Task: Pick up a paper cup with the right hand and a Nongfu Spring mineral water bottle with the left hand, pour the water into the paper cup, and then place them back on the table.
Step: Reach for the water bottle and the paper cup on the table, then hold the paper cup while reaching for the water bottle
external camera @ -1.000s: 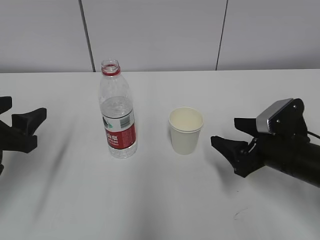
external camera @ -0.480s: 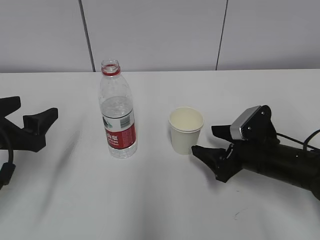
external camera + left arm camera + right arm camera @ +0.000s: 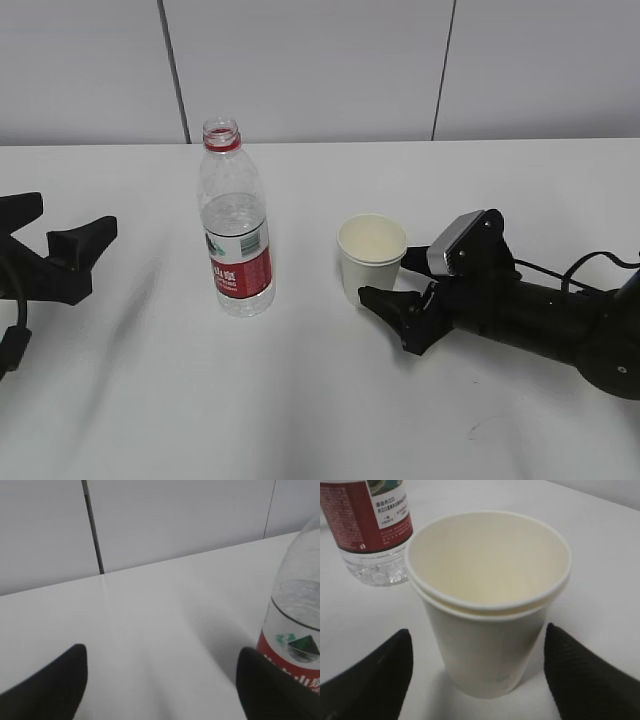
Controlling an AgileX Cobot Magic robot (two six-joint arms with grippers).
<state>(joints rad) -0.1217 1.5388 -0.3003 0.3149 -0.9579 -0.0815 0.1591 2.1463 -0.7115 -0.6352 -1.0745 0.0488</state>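
Note:
The paper cup flares wide at its rim, so my right gripper will next pick the cup up by its narrower lower side [image 3: 368, 283].
The paper cup [image 3: 372, 262] stands upright and empty on the table [image 3: 300, 400]. My right gripper [image 3: 383, 276] is open, low on the table, with one finger on each side of the cup and a gap showing. In the right wrist view the cup [image 3: 490, 600] sits between the fingers of the gripper [image 3: 476, 632]. The mineral water bottle [image 3: 237, 225] stands uncapped to the cup's left, with the water [image 3: 235, 215] filling it partway. My left gripper [image 3: 78, 212] is open and empty, well left of the bottle. In the left wrist view the gripper [image 3: 161, 652] faces bare table, and the bottle [image 3: 295, 630] is at the right edge.
A grey panelled wall [image 3: 320, 60] runs behind the table's far edge. The bottle's base and label [image 3: 370, 525] stand just beyond and left of the cup in the right wrist view. A small dark mark [image 3: 478, 428] is on the table near the front right.
My right gripper has slid left along the table until its open fingers straddle the cup. My left gripper moved slightly right, then stayed still. Cup and bottle have not moved.

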